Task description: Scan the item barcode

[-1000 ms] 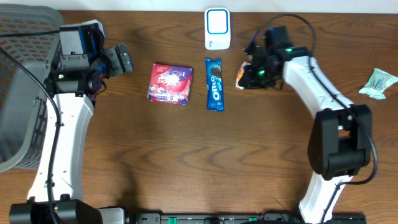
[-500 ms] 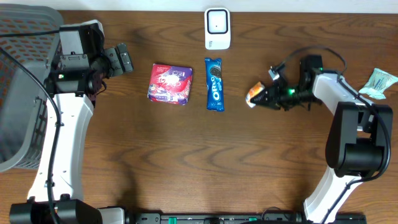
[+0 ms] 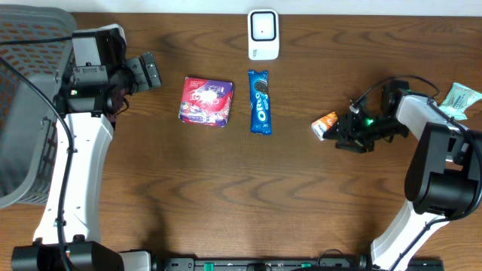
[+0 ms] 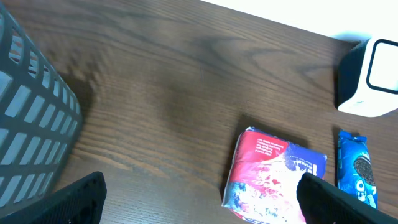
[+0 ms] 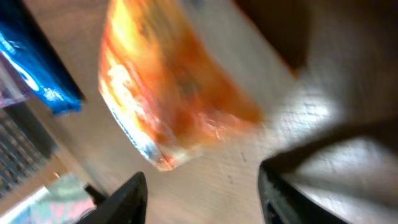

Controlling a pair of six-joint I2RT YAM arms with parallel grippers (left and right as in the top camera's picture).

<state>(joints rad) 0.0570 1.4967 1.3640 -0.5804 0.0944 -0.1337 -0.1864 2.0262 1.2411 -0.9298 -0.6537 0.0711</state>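
Observation:
I next need to grab the orange snack packet with my right gripper by the end nearest it, leaving the rest uncovered, so I can scan the packet's barcode.
A small orange snack packet lies on the wooden table right of centre, and fills the upper part of the right wrist view. My right gripper sits just to the right of it, low over the table. It is open, with only bare wood between its fingers and the packet ahead of the tips. The white barcode scanner stands at the back centre. My left gripper hangs wide open at the left, holding nothing.
A red and purple packet and a blue Oreo pack lie in front of the scanner, both also in the left wrist view. A green packet lies at the right edge. A grey basket stands far left.
My right arm carried the orange packet from beside the scanner to the right and down to the table, then its jaws opened and let it go. The left arm stayed still.

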